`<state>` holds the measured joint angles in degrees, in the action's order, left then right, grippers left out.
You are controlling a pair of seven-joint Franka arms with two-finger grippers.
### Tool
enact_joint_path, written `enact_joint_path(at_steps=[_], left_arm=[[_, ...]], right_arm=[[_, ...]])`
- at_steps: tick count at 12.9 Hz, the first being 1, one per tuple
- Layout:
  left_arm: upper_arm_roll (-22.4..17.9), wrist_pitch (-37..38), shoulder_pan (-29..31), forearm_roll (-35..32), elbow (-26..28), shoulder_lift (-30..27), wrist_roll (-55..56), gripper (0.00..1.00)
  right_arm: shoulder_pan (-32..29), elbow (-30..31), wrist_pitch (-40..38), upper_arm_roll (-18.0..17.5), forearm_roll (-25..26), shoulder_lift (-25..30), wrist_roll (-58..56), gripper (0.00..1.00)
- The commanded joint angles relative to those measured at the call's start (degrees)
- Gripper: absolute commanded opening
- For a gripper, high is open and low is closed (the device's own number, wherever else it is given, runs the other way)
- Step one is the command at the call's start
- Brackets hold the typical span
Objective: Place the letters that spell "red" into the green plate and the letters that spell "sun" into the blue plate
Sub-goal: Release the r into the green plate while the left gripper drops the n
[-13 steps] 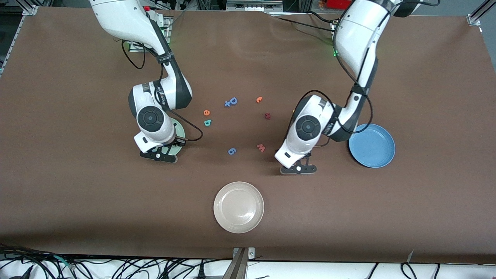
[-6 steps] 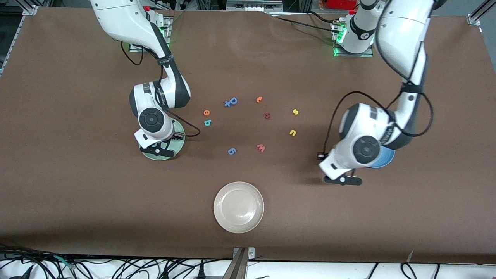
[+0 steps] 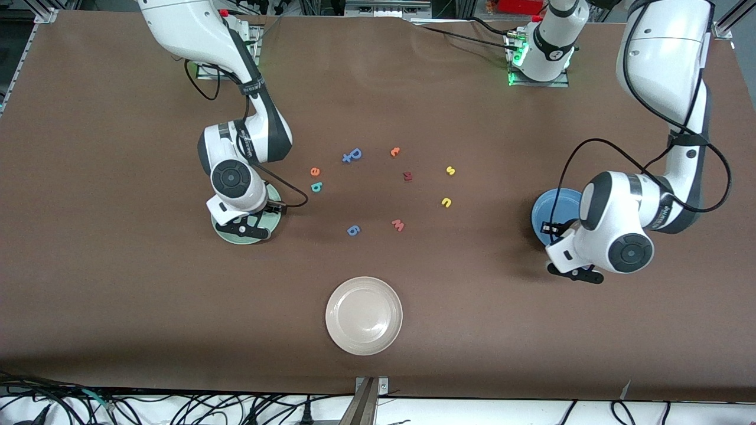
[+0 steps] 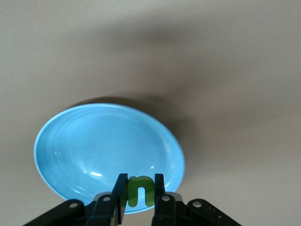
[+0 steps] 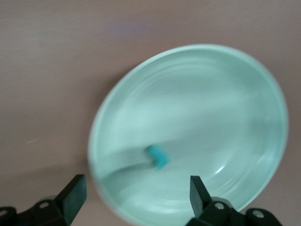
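My right gripper next needs to grab the teal "d" by its round loop (image 3: 316,187), to add a letter of "red" to the green plate.
My left gripper (image 3: 576,274) (image 4: 139,180) is shut on the green "n" (image 4: 141,192) and hangs over the rim of the blue plate (image 3: 546,212) (image 4: 94,150). The right gripper (image 3: 242,227) (image 5: 136,190) stands open over the green plate (image 3: 220,232) (image 5: 197,94), in which a small teal letter (image 5: 156,157) lies. Still on the table mid-way between the plates are the orange "e" (image 3: 315,172), the teal "d" (image 3: 317,187), the yellow "s" (image 3: 450,171) and the yellow "u" (image 3: 446,202).
A whitish-beige plate (image 3: 364,316) sits nearest the front camera. Among the task letters lie a blue "p" (image 3: 352,155), a blue "g" (image 3: 353,230), a salmon "w" (image 3: 398,225), a dark red letter (image 3: 407,176) and a small orange letter (image 3: 395,151).
The left arm has swung from the table's middle to the blue plate, carrying the green "n". The right gripper has opened over the green plate and let the teal letter fall in.
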<state>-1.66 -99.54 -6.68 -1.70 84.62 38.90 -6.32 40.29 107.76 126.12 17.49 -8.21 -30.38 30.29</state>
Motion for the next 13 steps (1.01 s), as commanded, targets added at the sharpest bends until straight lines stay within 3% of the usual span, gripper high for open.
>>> enact_joint_path(at_steps=[1,3,5,6,10,13], left_arm=[[0.61,0.75,1.05,-1.98,0.63,0.12,-1.67,0.4],[0.7,0.75,1.23,-2.77,0.89,0.12,-1.68,1.0],[0.87,0.84,1.23,-2.78,0.72,-0.14,-1.59,1.0],[1.13,0.75,0.8,-2.08,0.54,-0.23,-1.07,1.0],[6.66,-3.19,0.53,3.36,1.94,-2.33,0.69,1.0],[12.2,-15.54,0.7,3.81,12.71,-8.64,8.06,1.0]], right_arm=[[0.92,0.26,1.31,-3.85,-5.22,1.73,6.86,0.96],[1.45,0.43,4.91,-6.92,-5.33,1.38,14.5,0.92],[3.03,1.57,8.34,-7.91,-5.15,0.51,20.23,0.91],[3.3,2.88,9.05,-7.91,-5.15,0.41,20.25,0.85],[3.91,9.48,18.71,-7.99,-5.15,-0.2,20.25,0.83],[4.18,10.19,18.82,-8.08,-5.24,0.06,20.51,0.83]])
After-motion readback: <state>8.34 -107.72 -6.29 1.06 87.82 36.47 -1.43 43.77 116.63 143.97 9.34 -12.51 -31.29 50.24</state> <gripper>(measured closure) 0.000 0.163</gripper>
